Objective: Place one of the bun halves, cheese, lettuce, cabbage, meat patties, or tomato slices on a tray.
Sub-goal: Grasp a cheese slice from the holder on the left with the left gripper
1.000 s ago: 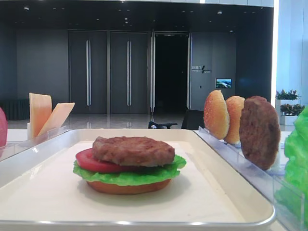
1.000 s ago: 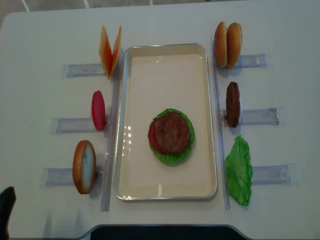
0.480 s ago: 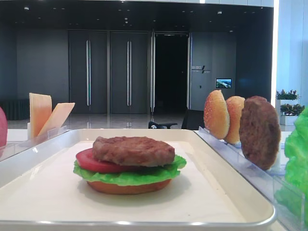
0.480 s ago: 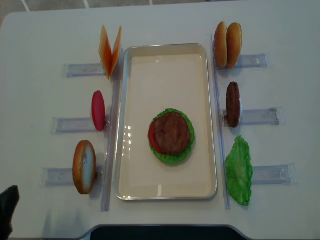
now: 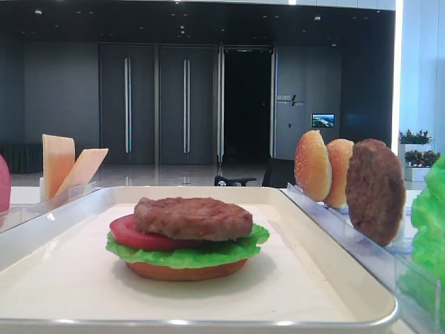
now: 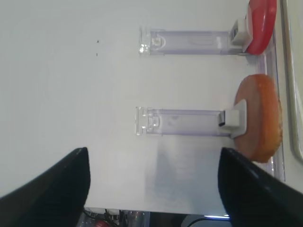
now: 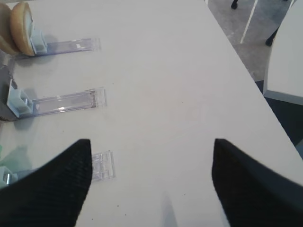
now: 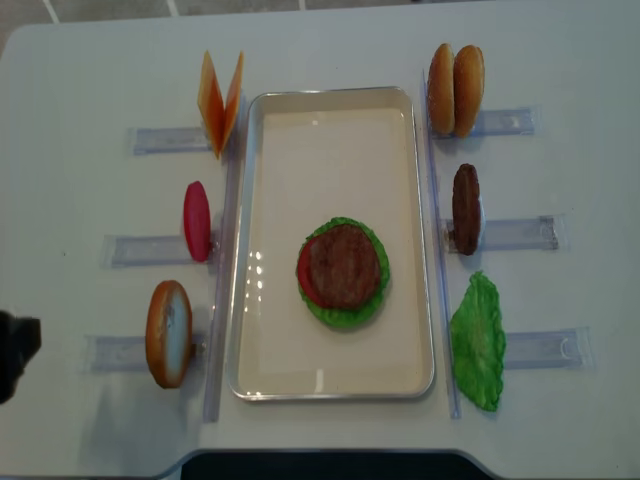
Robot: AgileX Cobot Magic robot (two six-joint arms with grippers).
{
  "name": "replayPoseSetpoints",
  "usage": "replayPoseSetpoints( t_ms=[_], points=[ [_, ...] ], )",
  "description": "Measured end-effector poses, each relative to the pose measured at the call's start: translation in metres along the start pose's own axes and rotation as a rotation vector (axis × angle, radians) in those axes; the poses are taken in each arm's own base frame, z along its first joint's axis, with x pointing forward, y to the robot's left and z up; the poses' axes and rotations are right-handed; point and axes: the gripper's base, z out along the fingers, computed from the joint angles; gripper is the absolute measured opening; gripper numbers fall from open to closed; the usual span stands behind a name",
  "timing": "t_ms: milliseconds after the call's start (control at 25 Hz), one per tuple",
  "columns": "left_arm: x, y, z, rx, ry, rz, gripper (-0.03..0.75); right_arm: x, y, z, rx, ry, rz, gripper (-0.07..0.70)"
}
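My left gripper grabs the slice by its free top edge [image 8: 234, 98] next, since the cheese slice stands on edge, bottom down in the clear rack [image 8: 170, 141].
On the cream tray [image 8: 330, 93] sits a stack: flat bun half [image 5: 186, 271], lettuce [image 5: 188, 256], tomato slice [image 5: 135, 235] and a meat patty [image 8: 345, 263] on top. Two cheese slices [image 8: 220, 100] lean in the far left rack. My left gripper [image 6: 152, 187] is open and empty above the table's front left, just left of the bun half [image 6: 258, 118] in its rack. Its dark body [image 8: 14, 345] shows at the overhead view's left edge. My right gripper [image 7: 151, 179] is open over bare table right of the racks, holding nothing.
Clear racks flank the tray. A red tomato slice [image 8: 196, 221] and a bun half [image 8: 168, 333] stand on the left. Two bun halves [image 8: 455, 89], a patty [image 8: 465, 208] and a lettuce leaf [image 8: 477, 341] are on the right. The table's front edge lies close below the left gripper.
My left gripper has moved from the table's front left corner farther up along the left edge, level with the nearest bun half. Nothing else has moved.
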Motion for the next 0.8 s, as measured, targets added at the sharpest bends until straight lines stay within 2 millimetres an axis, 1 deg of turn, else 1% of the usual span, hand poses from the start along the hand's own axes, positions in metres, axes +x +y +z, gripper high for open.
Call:
replayPoseSetpoints(
  t_ms=[120, 240, 400, 800],
  points=[
    [-0.026, 0.000, -0.001, 0.000, 0.018, -0.004, 0.643, 0.000, 0.000, 0.000, 0.000, 0.000, 0.000, 0.531],
    [-0.055, 0.000, 0.004, 0.005, 0.052, -0.015, 0.643, 0.000, 0.000, 0.000, 0.000, 0.000, 0.000, 0.531],
    [-0.090, -0.004, 0.023, 0.027, 0.128, -0.032, 0.643, 0.000, 0.000, 0.000, 0.000, 0.000, 0.000, 0.531],
    [-0.173, -0.012, 0.116, 0.028, 0.406, -0.023, 0.643, 0.000, 0.000, 0.000, 0.000, 0.000, 0.000, 0.531]
  ],
)
